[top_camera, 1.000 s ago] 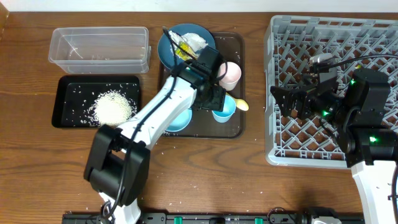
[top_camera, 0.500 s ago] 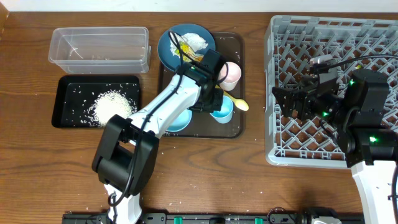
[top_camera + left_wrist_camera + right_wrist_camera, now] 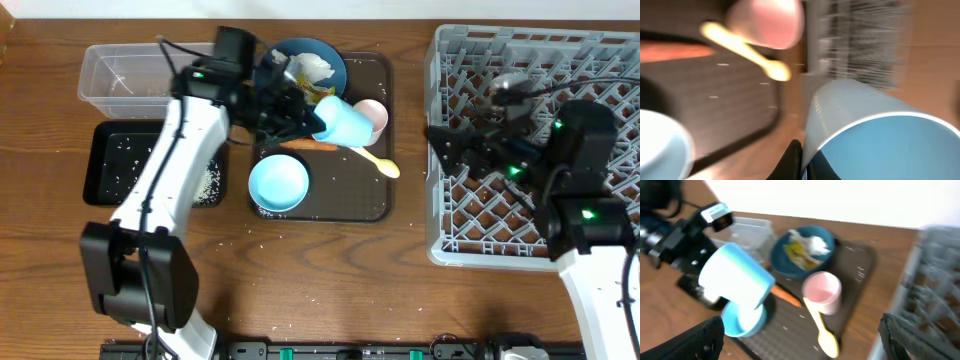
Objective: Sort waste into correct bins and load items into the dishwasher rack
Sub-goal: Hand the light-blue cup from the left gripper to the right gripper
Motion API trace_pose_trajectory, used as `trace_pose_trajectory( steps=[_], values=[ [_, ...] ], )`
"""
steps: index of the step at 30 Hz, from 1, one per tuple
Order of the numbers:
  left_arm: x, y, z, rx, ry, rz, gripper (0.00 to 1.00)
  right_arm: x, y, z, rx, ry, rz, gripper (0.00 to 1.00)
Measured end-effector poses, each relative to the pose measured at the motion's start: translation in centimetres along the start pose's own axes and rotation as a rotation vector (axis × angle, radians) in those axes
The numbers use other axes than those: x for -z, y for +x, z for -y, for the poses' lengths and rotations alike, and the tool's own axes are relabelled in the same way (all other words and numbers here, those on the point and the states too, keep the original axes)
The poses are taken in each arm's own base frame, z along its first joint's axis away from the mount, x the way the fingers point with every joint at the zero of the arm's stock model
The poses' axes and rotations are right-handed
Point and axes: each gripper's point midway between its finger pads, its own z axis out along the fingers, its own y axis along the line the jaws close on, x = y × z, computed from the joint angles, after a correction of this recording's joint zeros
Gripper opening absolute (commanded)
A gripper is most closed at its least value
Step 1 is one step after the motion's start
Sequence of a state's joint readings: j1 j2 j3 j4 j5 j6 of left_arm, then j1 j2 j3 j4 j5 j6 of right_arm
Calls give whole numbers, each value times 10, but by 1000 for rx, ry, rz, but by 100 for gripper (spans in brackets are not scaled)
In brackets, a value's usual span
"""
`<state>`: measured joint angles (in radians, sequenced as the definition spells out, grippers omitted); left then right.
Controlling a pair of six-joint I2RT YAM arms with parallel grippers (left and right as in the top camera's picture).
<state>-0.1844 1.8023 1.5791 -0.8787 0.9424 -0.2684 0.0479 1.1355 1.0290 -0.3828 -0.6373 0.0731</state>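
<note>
The light blue cup should go into the dishwasher rack open-end-first, so my right gripper should next grab the cup around its closed base end (image 3: pixel 361 129) (image 3: pixel 760 290).
My left gripper (image 3: pixel 316 118) is shut on the rim of the light blue cup (image 3: pixel 346 121), held tilted above the brown tray; one finger is inside the cup (image 3: pixel 880 135), one outside. On the tray lie the carrot (image 3: pixel 310 145), pink cup (image 3: pixel 373 116), yellow spoon (image 3: pixel 377 161) and pale blue bowl (image 3: pixel 279 185). The dark blue dish (image 3: pixel 325 52) holds tissue (image 3: pixel 313 68) and a yellow wrapper (image 3: pixel 291 76). My right gripper (image 3: pixel 446 148) hangs open and empty over the left edge of the grey rack (image 3: pixel 590 60), facing the tray (image 3: pixel 860 265).
The clear tub (image 3: pixel 120 75) stands at the back left. In front of it is the black tray (image 3: pixel 105 165) with rice, partly hidden by my left arm. Stray rice grains dot the brown tray (image 3: pixel 375 205) and the table near it.
The left gripper shut on the light blue cup and lifted it off the tray, up and toward the back. The left arm swung to the left. The right arm barely moved.
</note>
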Motion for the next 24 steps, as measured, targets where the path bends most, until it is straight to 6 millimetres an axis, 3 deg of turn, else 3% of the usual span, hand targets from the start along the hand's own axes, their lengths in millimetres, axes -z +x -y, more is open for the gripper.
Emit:
trace_pose_trajectory(
  steps=[7,12,16,24],
  values=[
    [27,7,44,-9,342,-64,6,-30,-21,-56,132,-287,78,93],
    [36,14,64,-25,470,-100,7,-43,-23,-82,186,-414,97,93],
    [41,17,73,-23,529,-119,7,-53,-21,-92,208,-471,100,92],
    [39,23,80,-27,557,-144,8,-60,-25,-111,247,-566,136,79]
  ],
)
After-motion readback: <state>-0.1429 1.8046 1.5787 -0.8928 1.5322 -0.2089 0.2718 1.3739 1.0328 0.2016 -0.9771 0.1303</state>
